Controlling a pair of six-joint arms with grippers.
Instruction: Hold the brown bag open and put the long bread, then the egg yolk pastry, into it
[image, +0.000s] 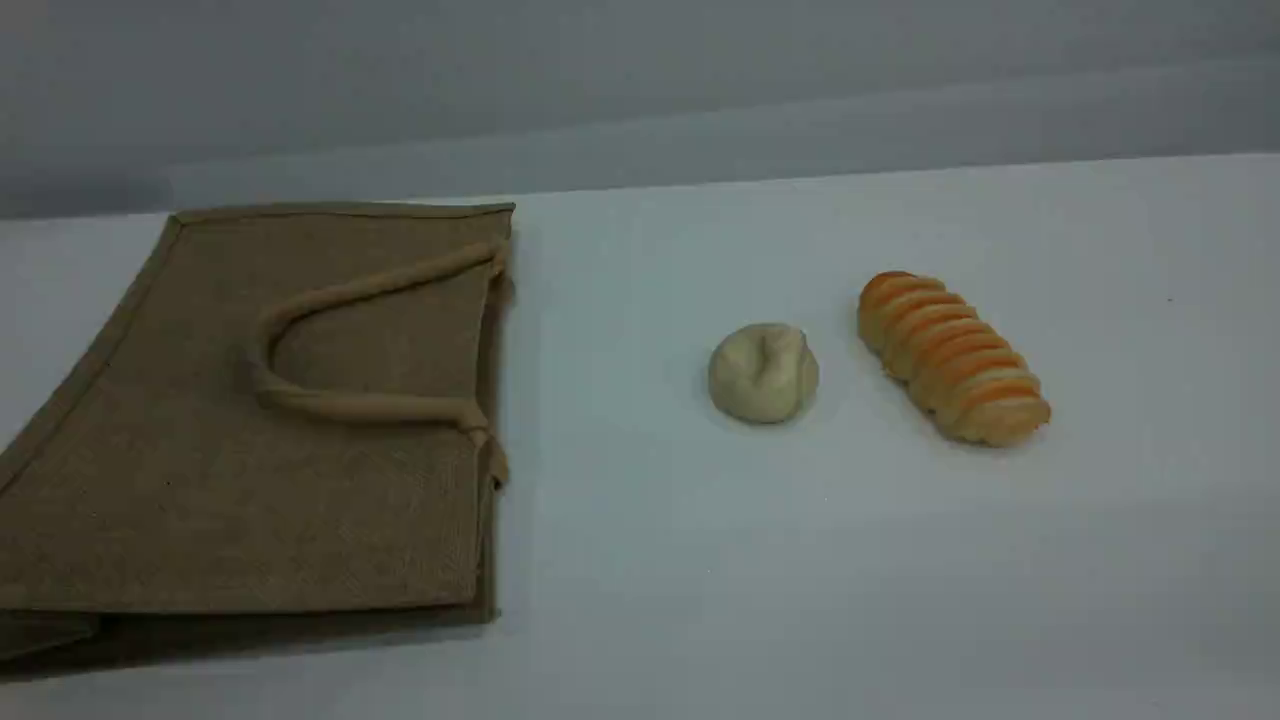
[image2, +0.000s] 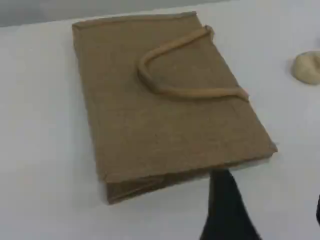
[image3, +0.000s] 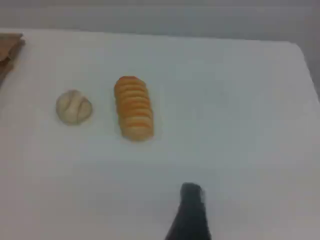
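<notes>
The left gripper pinches the bag by its looped handle next, since the bag's cloth (image: 240, 504) lies flat on the tabletop and the handle is fixed to the edge of the opening that has to be held open.
The brown bag (image: 250, 430) lies flat and closed at the table's left, one looped handle (image: 340, 405) resting on top. To its right sit the egg yolk pastry (image: 763, 372), round and pale, and then the long bread (image: 950, 358), golden with orange ridges. No arm shows in the scene view. My left gripper (image2: 272, 217) hovers over the bag's (image2: 165, 105) near corner, with a wide, bare gap between its dark fingers, so it is open. Of my right gripper (image3: 192, 200) only one fingertip shows, nearer than the bread (image3: 133, 107) and pastry (image3: 74, 106) and holding nothing.
The white table (image: 700, 580) ends at a far edge against a grey wall. In the right wrist view its right edge (image3: 307, 65) shows beyond the bread, and a corner of the bag (image3: 7, 45) shows at the far left.
</notes>
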